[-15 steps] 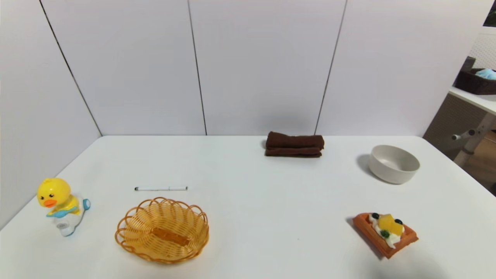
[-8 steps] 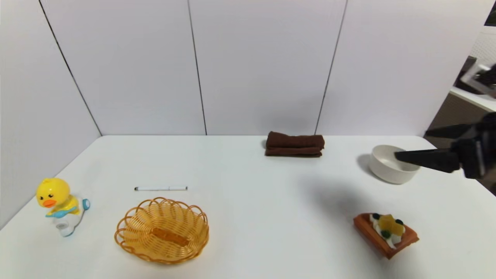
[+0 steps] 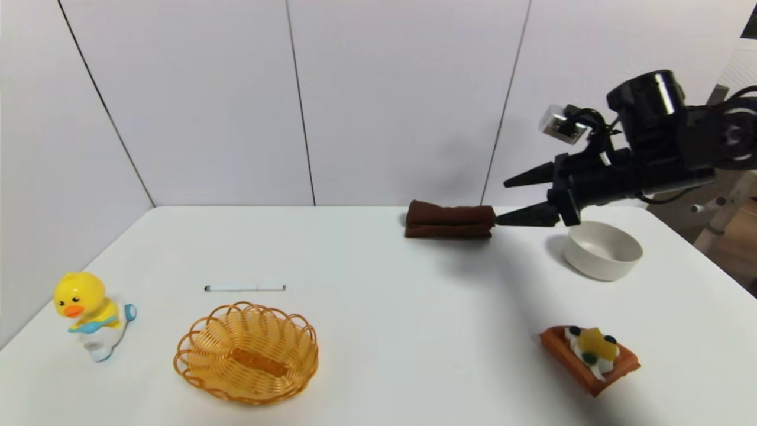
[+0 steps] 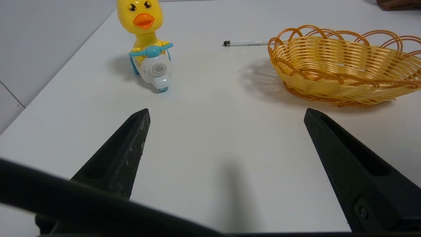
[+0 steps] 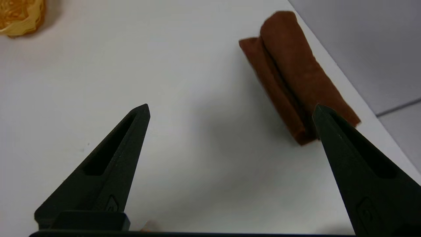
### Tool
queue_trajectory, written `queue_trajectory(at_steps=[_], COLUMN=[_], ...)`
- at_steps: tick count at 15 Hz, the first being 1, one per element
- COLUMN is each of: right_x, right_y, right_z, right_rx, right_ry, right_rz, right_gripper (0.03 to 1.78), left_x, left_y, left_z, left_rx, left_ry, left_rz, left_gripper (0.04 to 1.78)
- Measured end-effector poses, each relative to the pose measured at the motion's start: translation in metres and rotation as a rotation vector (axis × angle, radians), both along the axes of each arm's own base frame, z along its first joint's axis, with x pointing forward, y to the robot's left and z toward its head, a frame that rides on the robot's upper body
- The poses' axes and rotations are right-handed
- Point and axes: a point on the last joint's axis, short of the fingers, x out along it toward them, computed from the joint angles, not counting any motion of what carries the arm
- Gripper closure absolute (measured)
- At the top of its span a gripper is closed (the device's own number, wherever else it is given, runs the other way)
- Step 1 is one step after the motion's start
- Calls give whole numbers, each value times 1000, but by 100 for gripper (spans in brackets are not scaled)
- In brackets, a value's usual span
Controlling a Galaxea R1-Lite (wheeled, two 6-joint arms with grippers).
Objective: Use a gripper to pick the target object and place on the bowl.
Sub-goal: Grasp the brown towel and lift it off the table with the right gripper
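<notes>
I should next use my right gripper to grab the towel by its short end (image 3: 482,221) beside the bowl. Then I can place the folded towel on the off-white bowl (image 3: 602,250).
The dark brown folded towel (image 3: 449,219) lies at the back of the white table (image 3: 378,307), near the wall. It also shows in the right wrist view (image 5: 296,75). The off-white bowl (image 3: 602,250) stands to its right. My right gripper (image 3: 501,202) is open and empty, raised above the table between the towel and the bowl, its fingertips at the towel's right end. In the right wrist view the gripper (image 5: 230,110) has wide-apart fingers, one beside the towel's near end. My left gripper (image 4: 227,112) is open and empty over bare table; it is out of the head view.
An orange wicker basket (image 3: 246,351) sits front left, with a white pen (image 3: 245,288) behind it and a yellow duck toy (image 3: 87,312) at the far left. An orange waffle toy (image 3: 590,357) lies front right. The wall stands close behind the towel.
My right arm has come into view from the right and moved left and down, towards the towel's right end. The objects have not moved.
</notes>
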Motion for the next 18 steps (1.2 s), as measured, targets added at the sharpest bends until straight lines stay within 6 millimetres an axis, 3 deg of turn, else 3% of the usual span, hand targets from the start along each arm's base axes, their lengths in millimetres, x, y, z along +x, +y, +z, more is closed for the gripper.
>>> queue_trajectory(at_steps=[4,8,13,18], right_x=[58,94,114,120], right_y=[13,17,14,11], right_z=[-16,-48,-89,-99], right_rx=[25,25,-23,-33], right_ry=[-44,-72,-80,-68], right_rz=[77,150,195,186], right_gripper=[10,10,10,10], left_x=[0,0,0,0], left_y=[0,0,0,0], left_z=[0,0,0,0], left_rx=[0,0,0,0], left_ry=[0,0,0,0], left_rz=[0,0,0,0], left_gripper=[13,13,13,13])
